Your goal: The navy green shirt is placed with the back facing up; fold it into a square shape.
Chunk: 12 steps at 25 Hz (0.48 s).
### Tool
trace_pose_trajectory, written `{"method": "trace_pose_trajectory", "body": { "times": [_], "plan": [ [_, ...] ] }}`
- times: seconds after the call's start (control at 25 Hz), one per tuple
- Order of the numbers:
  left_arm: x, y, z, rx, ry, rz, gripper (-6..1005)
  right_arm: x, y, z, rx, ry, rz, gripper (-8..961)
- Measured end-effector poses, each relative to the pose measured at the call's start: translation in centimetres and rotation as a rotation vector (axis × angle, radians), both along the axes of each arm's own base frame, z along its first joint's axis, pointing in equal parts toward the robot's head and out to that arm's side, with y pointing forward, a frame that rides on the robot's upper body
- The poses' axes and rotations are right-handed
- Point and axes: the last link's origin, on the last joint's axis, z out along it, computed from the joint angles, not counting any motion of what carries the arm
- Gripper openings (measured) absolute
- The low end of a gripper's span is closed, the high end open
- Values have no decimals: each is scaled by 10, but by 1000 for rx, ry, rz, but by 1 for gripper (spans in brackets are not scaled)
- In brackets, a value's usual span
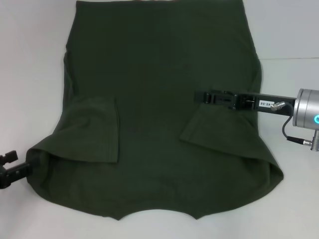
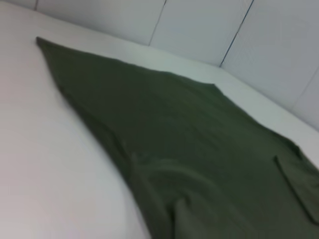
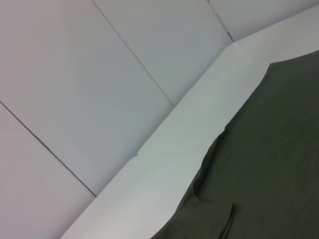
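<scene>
One finger of my left gripper is still above the shirt's shoulder edge [image 1: 34, 181] and the other is above only tabletop. My left gripper isn't ready to close yet and should lower about 3 cm first, then close on the shirt [image 1: 159, 69].
The navy green shirt [image 1: 159, 69] lies spread flat on the white table [image 1: 30, 59], plain side up, with its collar edge [image 1: 154, 215] nearest me. Both sleeves are folded inward onto the body, the left sleeve [image 1: 94, 129] and the right sleeve [image 1: 219, 130]. My right gripper [image 1: 202, 96] reaches in from the right and hovers over the shirt just above the folded right sleeve's far corner. My left gripper [image 1: 9, 168] sits at the near left, beside the shirt's shoulder corner [image 1: 37, 157]. The shirt [image 2: 189, 149] also covers part of the left wrist view, and the shirt's edge [image 3: 279, 149] shows in the right wrist view.
Bare white table [image 1: 294, 209] borders the shirt on the left and right. White panelled walls [image 2: 199, 25] rise behind the far table edge [image 3: 164, 149]. The right arm's silver wrist [image 1: 306, 109] and its cable hang over the table's right side.
</scene>
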Motion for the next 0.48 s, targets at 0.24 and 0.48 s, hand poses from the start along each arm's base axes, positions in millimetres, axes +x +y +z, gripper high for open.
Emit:
{"method": "trace_pose_trajectory", "body": {
  "times": [0.24, 0.48],
  "plan": [
    [-4, -4, -12, -62, 37, 17, 877, 0, 1, 1, 1, -1, 1, 926],
    [-2, -5, -20, -116, 54, 6, 876, 0, 1, 2, 5, 3, -1, 926]
  ]
}}
